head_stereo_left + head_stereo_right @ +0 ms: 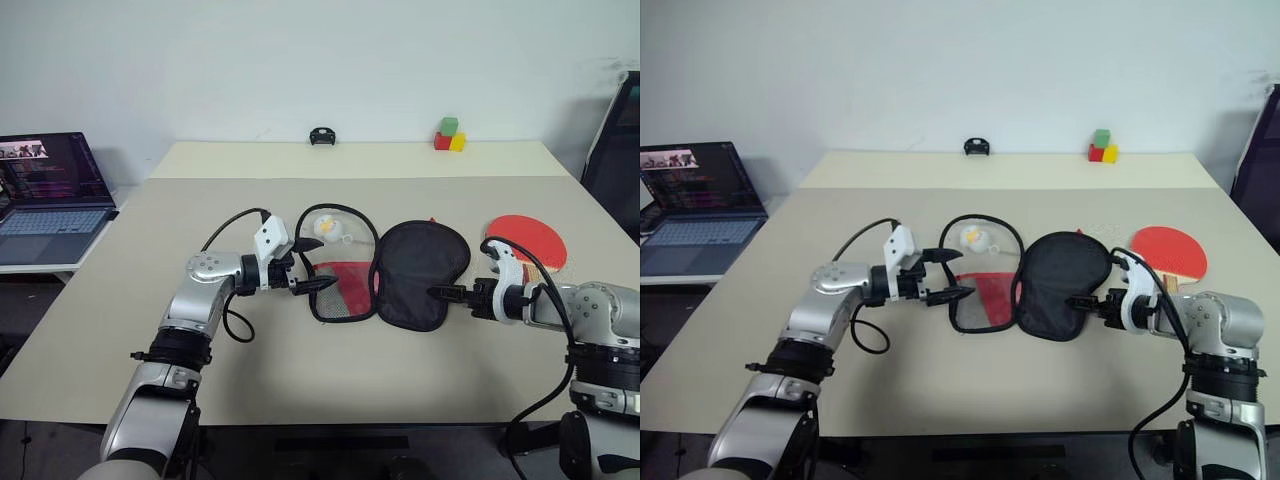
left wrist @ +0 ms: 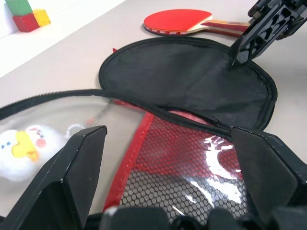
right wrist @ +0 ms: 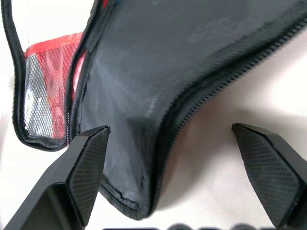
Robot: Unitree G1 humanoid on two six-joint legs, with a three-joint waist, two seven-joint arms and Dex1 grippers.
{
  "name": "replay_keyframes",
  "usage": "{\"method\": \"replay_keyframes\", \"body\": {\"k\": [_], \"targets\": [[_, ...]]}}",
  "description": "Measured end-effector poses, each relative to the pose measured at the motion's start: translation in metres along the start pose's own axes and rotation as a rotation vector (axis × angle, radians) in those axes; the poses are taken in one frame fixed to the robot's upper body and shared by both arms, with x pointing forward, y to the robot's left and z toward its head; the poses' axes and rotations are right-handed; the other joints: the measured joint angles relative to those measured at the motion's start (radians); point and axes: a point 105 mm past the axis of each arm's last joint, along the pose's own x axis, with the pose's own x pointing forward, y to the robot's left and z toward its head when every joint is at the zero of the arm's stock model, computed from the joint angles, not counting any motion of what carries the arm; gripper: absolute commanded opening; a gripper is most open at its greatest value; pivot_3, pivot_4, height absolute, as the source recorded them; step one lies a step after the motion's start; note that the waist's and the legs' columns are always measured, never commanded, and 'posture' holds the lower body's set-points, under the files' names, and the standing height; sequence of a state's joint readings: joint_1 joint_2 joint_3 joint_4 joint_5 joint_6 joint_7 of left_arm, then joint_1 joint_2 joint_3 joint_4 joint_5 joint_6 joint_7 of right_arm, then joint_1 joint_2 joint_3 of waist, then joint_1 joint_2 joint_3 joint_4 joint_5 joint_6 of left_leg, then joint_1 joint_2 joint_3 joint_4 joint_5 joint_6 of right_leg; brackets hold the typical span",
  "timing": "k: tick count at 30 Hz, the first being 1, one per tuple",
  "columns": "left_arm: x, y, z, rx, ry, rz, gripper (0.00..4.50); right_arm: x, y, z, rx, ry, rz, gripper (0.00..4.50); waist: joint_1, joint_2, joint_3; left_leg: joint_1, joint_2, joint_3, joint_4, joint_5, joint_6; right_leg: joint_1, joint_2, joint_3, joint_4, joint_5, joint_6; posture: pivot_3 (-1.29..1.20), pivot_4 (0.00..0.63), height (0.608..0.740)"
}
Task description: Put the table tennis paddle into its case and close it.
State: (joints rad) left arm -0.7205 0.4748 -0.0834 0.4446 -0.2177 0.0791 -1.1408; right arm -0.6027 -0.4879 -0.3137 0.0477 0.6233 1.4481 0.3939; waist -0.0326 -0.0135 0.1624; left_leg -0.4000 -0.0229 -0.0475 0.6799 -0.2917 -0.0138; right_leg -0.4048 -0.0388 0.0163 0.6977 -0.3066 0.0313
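My right gripper needs to lay the table tennis paddle inside the paddle's open case [image 1: 420,270], so it should pick up the paddle by its handle next.
The case [image 1: 420,270] lies unzipped and spread flat mid-table, its black half to the right. Its red mesh-and-clear half [image 1: 340,285] lies to the left, with a white-yellow zipper charm [image 2: 21,146] under the clear part. The table tennis paddle [image 1: 528,238] rests red face up on the table, right of the case. My left gripper [image 1: 322,265] is open at the mesh half's left edge, nothing held. My right gripper [image 1: 450,287] is open at the black half's right edge. In the right wrist view that edge [image 3: 158,143] lies between the fingers [image 3: 86,167], ungripped.
An open laptop [image 1: 45,195] sits on a side table at the left. Red, green and yellow blocks [image 1: 449,135] and a small black object [image 1: 321,136] stand along the far edge of the beige table [image 1: 300,390].
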Motion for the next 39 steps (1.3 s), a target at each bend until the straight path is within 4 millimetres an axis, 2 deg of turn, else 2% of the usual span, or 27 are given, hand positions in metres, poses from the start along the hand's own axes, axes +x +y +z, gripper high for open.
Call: {"method": "replay_keyframes", "body": {"k": [4,6,8,11,12,17,18,19,25,33,36,39], "targets": [[0.0,0.0,-0.002,-0.009,0.003,0.003,4.5,0.008,0.002,0.002,-0.022,-0.034,0.005,4.48,-0.001,0.0,0.0,0.0,0.0,0.0,0.0,0.0,0.0,0.0,0.0,0.0,0.0,0.0,0.0,0.0,0.15,0.74],[0.0,0.001,-0.003,-0.014,0.005,0.007,4.5,0.013,0.0,0.006,-0.029,-0.061,0.0,4.08,-0.001,0.0,0.0,0.0,0.0,0.0,0.0,0.0,0.0,0.0,0.0,0.0,0.0,0.0,0.0,0.0,0.15,0.74],[0.0,0.001,-0.004,-0.015,0.005,0.011,4.5,0.016,-0.003,0.008,-0.036,-0.067,-0.012,3.57,-0.001,0.0,0.0,0.0,0.0,0.0,0.0,0.0,0.0,0.0,0.0,0.0,0.0,0.0,0.0,0.0,0.15,0.74],[0.0,0.002,-0.004,-0.015,0.005,0.015,4.5,0.018,-0.008,0.011,-0.035,-0.064,-0.026,2.42,-0.001,0.0,0.0,0.0,0.0,0.0,0.0,0.0,0.0,0.0,0.0,0.0,0.001,0.0,0.0,0.0,0.15,0.74],[0.001,0.002,-0.004,-0.015,0.005,0.015,4.5,0.018,-0.009,0.013,-0.039,-0.062,-0.033,2.19,-0.001,0.0,0.0,0.0,0.0,0.0,0.0,0.0,0.0,0.0,0.0,0.0,0.001,0.0,0.0,0.0,0.15,0.74],[0.001,0.002,-0.004,-0.015,0.005,0.017,4.5,0.02,-0.01,0.02,-0.076,-0.043,-0.032,0.44,-0.001,0.0,0.0,0.0,0.0,0.0,0.0,0.0,0.0,0.0,0.0,0.0,0.0,0.0,0.0,0.0,0.15,0.74],[0.001,0.002,-0.004,-0.015,0.005,0.018,4.5,0.02,-0.009,0.022,-0.088,-0.04,-0.027,0.14,-0.001,0.0,0.0,0.0,0.0,0.001,0.0,0.0,0.0,0.0,0.0,0.0,0.0,0.0,0.0,0.0,0.15,0.74],[0.001,0.002,-0.004,-0.016,0.004,0.018,4.5,0.02,-0.009,0.025,-0.097,-0.04,-0.027,0.06,-0.001,0.0,0.0,0.0,0.0,0.0,0.0,0.0,0.0,0.0,0.0,0.0,0.0,0.0,0.0,0.0,0.15,0.74],[0.001,0.002,-0.004,-0.016,0.003,0.018,4.5,0.022,-0.012,0.04,-0.15,-0.042,-0.041,0.06,-0.001,0.0,0.0,0.0,0.0,0.001,0.0,0.0,0.0,0.0,0.0,0.0,0.0,0.0,0.0,0.0,0.15,0.74],[0.001,0.002,-0.004,-0.015,0.005,0.019,4.5,0.027,-0.012,0.047,-0.196,-0.016,-0.031,0.06,0.0,0.0,0.0,0.0,0.0,0.0,0.0,0.0,0.0,0.0,0.0,0.0,0.0,0.0,0.0,0.0,0.15,0.74],[0.001,0.002,-0.004,-0.015,0.005,0.02,4.5,0.028,-0.016,0.044,-0.188,-0.006,-0.047,0.66,0.0,0.0,0.0,0.0,0.0,0.001,0.0,0.0,0.0,0.0,0.0,0.0,0.0,0.0,0.0,0.0,0.15,0.74],[0.001,0.002,-0.004,-0.015,0.005,0.02,4.5,0.027,-0.019,0.044,-0.195,-0.004,-0.066,1.67,0.0,0.0,0.0,0.0,0.0,0.001,0.0,0.0,0.0,0.0,0.0,0.0,0.0,0.0,0.0,0.0,0.15,0.74]]}}
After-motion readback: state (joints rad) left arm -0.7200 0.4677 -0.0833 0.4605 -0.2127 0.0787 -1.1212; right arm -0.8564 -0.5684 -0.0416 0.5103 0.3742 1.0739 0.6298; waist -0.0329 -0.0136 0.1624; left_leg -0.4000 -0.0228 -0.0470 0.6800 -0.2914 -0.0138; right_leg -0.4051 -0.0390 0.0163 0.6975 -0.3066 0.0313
